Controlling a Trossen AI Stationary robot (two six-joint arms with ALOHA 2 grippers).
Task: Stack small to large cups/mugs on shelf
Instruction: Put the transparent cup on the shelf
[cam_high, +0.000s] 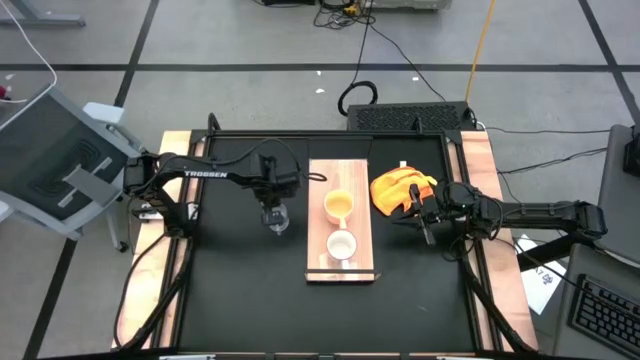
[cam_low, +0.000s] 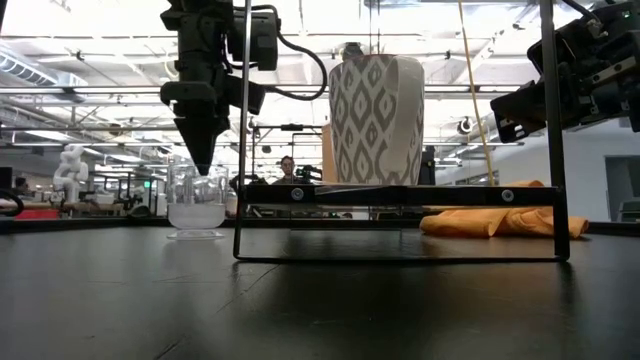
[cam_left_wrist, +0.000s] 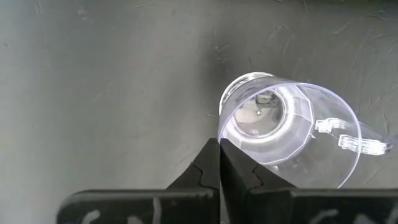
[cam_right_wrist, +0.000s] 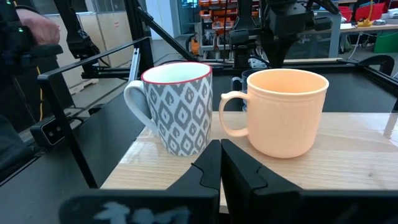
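Observation:
The clear glass cup's rim is below my shut left gripper, so next I need to reopen it, then lower it to close on the near side of the cup's rim (cam_left_wrist: 221, 132).
A clear glass cup (cam_high: 276, 219) stands upright on its base on the black tabletop, left of the wooden shelf (cam_high: 318, 255). My left gripper (cam_left_wrist: 219, 143) is shut and points down at the cup's rim; it also shows in the low view (cam_low: 203, 168) above the glass cup (cam_low: 196, 208). An orange-yellow mug (cam_high: 337, 205) and a white mug with a grey pattern (cam_high: 341, 244) stand upright on the shelf. My right gripper (cam_right_wrist: 220, 144) is shut and empty. It is held level at the shelf's right side (cam_high: 428, 222) and faces the white mug (cam_right_wrist: 177, 109) and the orange-yellow mug (cam_right_wrist: 286, 112). My left gripper's shut fingertips come from above, pointing down, at the near side of the glass cup's rim (cam_left_wrist: 225, 127). I cannot tell whether they touch it. The cup stands upright on the table, its handle (cam_left_wrist: 348, 134) on the side away from the fingers.
An orange-yellow cloth (cam_high: 402, 188) lies on the table between the shelf and my right gripper. The shelf board sits raised on a black metal frame (cam_low: 400, 195). Bare black tabletop lies toward the near edge. A person shows in the room beyond the table (cam_low: 288, 168).

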